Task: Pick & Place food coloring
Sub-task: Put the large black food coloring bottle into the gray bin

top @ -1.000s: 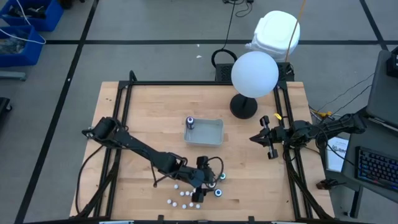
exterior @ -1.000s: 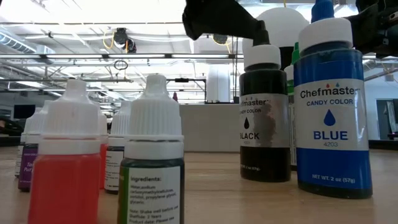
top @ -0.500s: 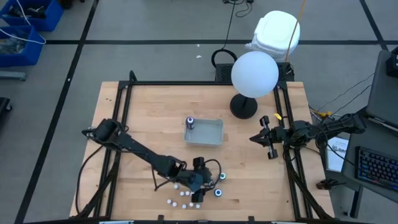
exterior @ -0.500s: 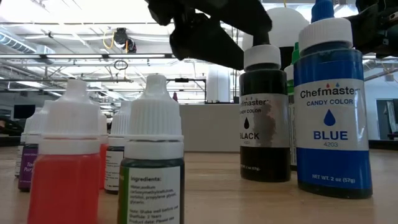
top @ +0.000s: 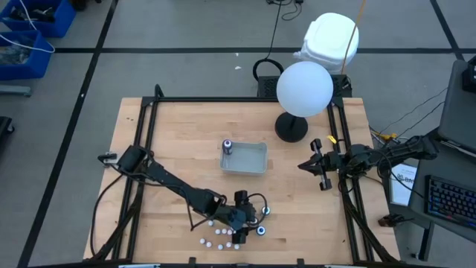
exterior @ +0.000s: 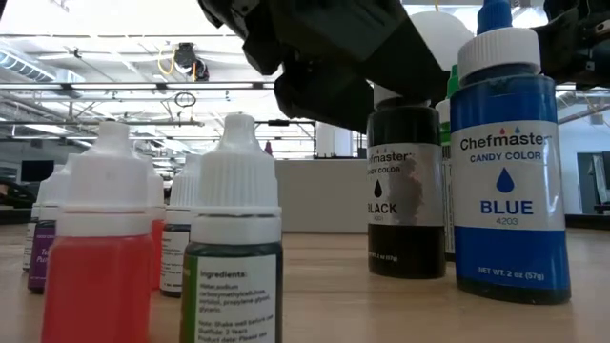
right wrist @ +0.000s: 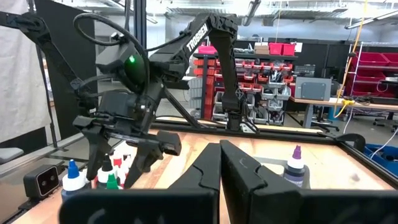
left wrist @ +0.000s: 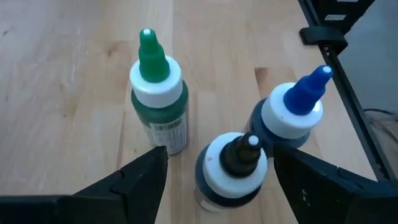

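I should close my left gripper: in the left wrist view my fingers reach down beside the black bottle's white cap (left wrist: 221, 177). Closing now would hold the bottle.
Three larger food coloring bottles stand upright on the wood near the table's near edge: green (left wrist: 158, 99), blue (left wrist: 292, 115) and black (left wrist: 233, 168). My left gripper (left wrist: 221, 180) is open and slants down over the black bottle (exterior: 407, 191), one finger on each side of its white cap, with a gap showing at each. In the low view its dark body (exterior: 324, 57) hides that cap. Several small white-capped dropper bottles (top: 216, 237) stand to the left of it. My right gripper (top: 320, 167) waits shut at the table's right edge.
A shallow grey tray (top: 253, 158) sits mid-table with a purple-topped bottle (top: 227, 147) standing in its far left corner. A white globe lamp (top: 303, 89) stands at the far right. The red (exterior: 100, 248) and green (exterior: 233, 257) droppers crowd the near edge.
My left gripper has come down onto the black bottle, staying open; in the low view its body now covers the bottle's white cap, which showed before. The bottles have not moved.
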You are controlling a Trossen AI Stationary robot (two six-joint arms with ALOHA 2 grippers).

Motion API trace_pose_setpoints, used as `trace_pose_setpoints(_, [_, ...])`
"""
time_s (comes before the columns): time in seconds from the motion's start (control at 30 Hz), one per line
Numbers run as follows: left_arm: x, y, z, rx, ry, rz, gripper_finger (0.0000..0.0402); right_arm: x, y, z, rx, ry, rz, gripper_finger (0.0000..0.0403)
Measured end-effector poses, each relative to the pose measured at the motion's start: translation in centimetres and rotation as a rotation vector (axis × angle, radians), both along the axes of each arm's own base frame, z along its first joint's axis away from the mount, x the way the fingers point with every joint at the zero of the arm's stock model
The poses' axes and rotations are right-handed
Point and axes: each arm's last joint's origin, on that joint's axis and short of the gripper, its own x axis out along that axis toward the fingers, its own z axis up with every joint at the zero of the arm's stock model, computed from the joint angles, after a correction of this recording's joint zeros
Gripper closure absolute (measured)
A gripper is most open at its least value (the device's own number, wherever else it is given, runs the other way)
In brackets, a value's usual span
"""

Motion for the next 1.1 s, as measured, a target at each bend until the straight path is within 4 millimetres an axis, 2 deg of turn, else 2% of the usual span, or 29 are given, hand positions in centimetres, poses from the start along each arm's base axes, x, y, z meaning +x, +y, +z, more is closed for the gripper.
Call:
trace_pose_setpoints(0.57, [0.04, 0.24, 0.30, 0.006, -0.001, -0.018, 0.0115, -0.01, 0.00, 0.04, 0.001, -0.004, -0.001, 0.0403])
trace_pose_setpoints(0.67, [0.05, 0.27, 0.29, 0.006, 0.001, -0.022, 0.0142, -0.01, 0.00, 0.03, 0.001, -0.003, -0.001, 0.0403])
trace_pose_setpoints(1.0, [0.16, 0.75, 0.20, 0.018, 0.014, -0.017, 0.0268, 0.00, -0.01, 0.03, 0.001, -0.003, -0.001, 0.0403])
trace_pose_setpoints(1.1, [0.19, 0.81, 0.19, 0.040, 0.011, -0.032, 0.0278, 0.00, -0.01, 0.03, 0.001, -0.003, -0.001, 0.0403])
